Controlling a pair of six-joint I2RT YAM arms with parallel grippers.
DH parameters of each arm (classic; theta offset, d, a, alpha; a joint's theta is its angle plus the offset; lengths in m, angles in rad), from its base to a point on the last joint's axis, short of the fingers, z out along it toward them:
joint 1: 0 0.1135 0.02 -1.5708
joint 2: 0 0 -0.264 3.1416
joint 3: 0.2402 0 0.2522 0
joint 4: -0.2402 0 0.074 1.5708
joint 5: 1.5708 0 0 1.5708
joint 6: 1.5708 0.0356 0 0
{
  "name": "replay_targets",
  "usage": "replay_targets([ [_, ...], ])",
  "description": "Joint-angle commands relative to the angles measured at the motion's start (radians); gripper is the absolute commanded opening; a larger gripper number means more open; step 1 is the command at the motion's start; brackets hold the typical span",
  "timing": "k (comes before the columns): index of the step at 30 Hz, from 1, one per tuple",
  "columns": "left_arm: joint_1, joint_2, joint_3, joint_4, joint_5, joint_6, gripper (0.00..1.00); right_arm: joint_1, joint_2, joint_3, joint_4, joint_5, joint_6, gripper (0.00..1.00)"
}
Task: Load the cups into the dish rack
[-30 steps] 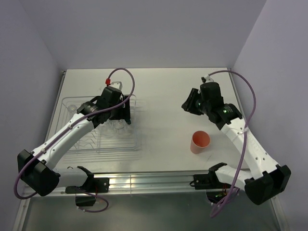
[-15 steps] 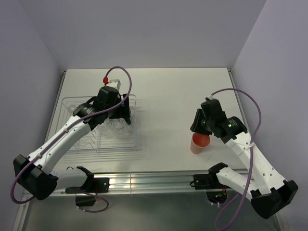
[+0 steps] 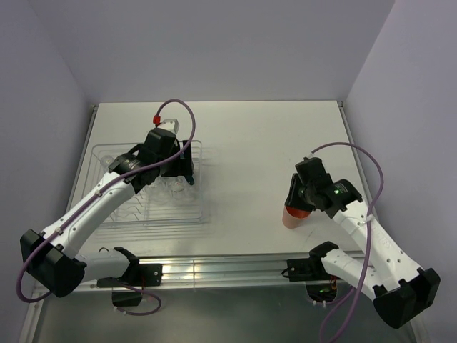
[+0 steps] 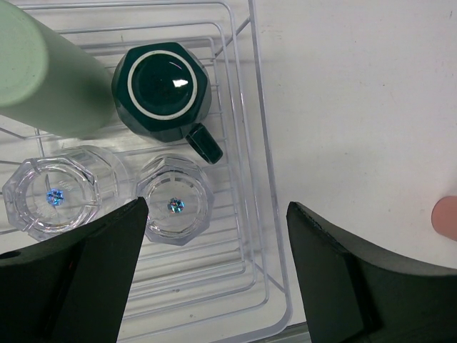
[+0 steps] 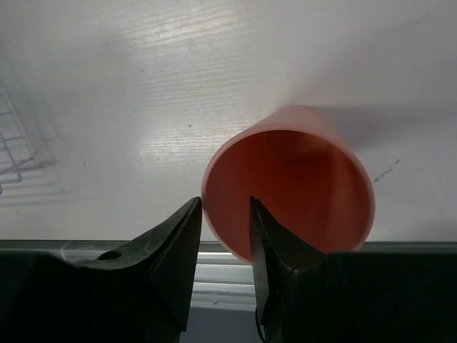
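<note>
My right gripper moves down next before it closes on the tumbler, since its fingers stop about at the pink tumbler's rim [image 3: 288, 210] [image 5: 216, 229].
The salmon-pink tumbler [image 5: 300, 179] stands upright on the table at the right, partly under my right wrist in the top view [image 3: 290, 217]. My right gripper [image 5: 225, 207] straddles its near rim, one finger inside and one outside, jaws narrowly apart. The dish rack [image 4: 268, 179] holds the pale green tumbler [image 4: 50, 78], the dark teal mug [image 4: 161, 89] and two clear glasses [image 4: 50, 198] [image 4: 175, 207], all upside down. My left gripper [image 4: 218, 271] hovers wide open and empty over the rack's right end [image 3: 187, 171].
The rack [image 3: 114, 214] lies at the left of the white table. A metal rail [image 3: 228, 268] runs along the near edge close to the pink tumbler. Grey walls close in the back and both sides.
My right arm swung down and toward the near edge onto the pink tumbler; its fingers now straddle the rim. My left arm shifted slightly over the rack, then held still.
</note>
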Motion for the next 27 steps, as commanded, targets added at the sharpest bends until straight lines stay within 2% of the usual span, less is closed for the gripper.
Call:
replay_targets([
  [1,0.002,-0.021,0.002,0.041,0.006,0.009,0.86,0.015,0.010,-0.014,0.055,-0.006,0.013,0.41],
  [15,0.004,-0.024,-0.012,0.041,-0.007,0.006,0.85,0.052,0.050,-0.092,0.130,-0.002,0.031,0.40],
  [18,0.004,-0.030,-0.015,0.043,-0.013,0.003,0.86,0.053,0.070,-0.094,0.150,-0.009,0.028,0.28],
  [19,0.004,-0.030,-0.014,0.044,-0.017,0.001,0.86,0.053,0.074,-0.088,0.153,-0.010,0.026,0.12],
  [20,0.004,-0.034,-0.012,0.044,-0.019,0.000,0.86,0.053,0.088,-0.082,0.156,-0.015,0.026,0.03],
  [21,0.005,-0.037,-0.011,0.044,-0.020,-0.002,0.86,0.053,0.094,-0.072,0.169,-0.019,0.023,0.00],
  [24,0.008,-0.054,-0.006,0.054,-0.016,-0.008,0.86,0.058,0.128,-0.004,0.190,-0.036,0.008,0.00],
  [27,0.033,-0.086,0.000,0.083,0.027,-0.012,0.86,0.062,0.185,0.163,0.233,-0.071,-0.012,0.00],
])
